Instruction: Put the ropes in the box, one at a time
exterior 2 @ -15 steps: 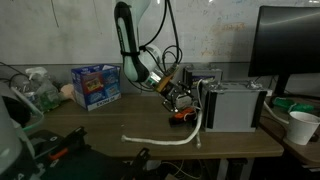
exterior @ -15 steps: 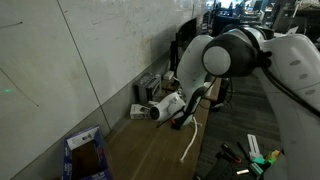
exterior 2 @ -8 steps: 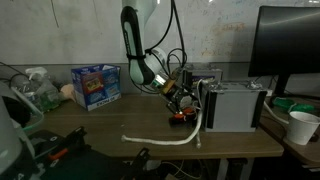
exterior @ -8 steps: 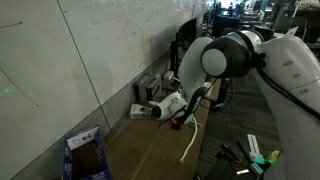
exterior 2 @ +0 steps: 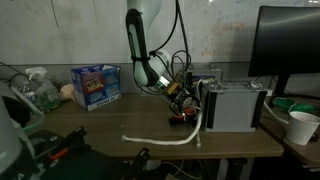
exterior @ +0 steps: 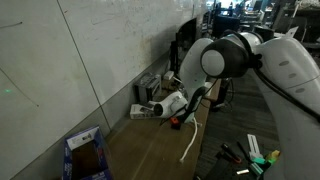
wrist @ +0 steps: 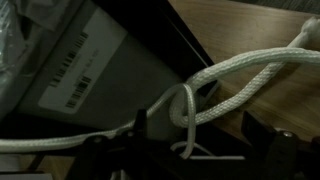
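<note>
The white rope's hanging loop (exterior: 193, 121) (wrist: 190, 117) lies between my open fingers, so my gripper closes next. Closing now would catch the white rope.
A white rope (exterior 2: 160, 138) lies on the wooden table and climbs the front of a grey unit (exterior 2: 232, 105); it also shows in an exterior view as the rope (exterior: 190, 140). In the wrist view a loop of rope (wrist: 185, 100) hangs between my dark fingers (wrist: 262, 135), untouched as far as I can tell. My gripper (wrist: 200, 140) is open and hovers low beside the grey unit, gripper (exterior 2: 180, 98), gripper (exterior: 176, 110). The blue-purple box (exterior 2: 95, 85) stands well away at the table's far end, box (exterior: 85, 155), flaps up.
A small orange object (exterior 2: 182, 117) lies under the gripper. Dark cables hang behind the grey unit with its label (wrist: 80, 70). A monitor (exterior 2: 290, 45) and a paper cup (exterior 2: 300, 127) stand beyond it. Tools lie at the table edge (exterior: 250, 155).
The arm has edged a little toward the grey unit, bringing the gripper closer over the rope loop. The jaws stay open. Rope and box have not moved.
</note>
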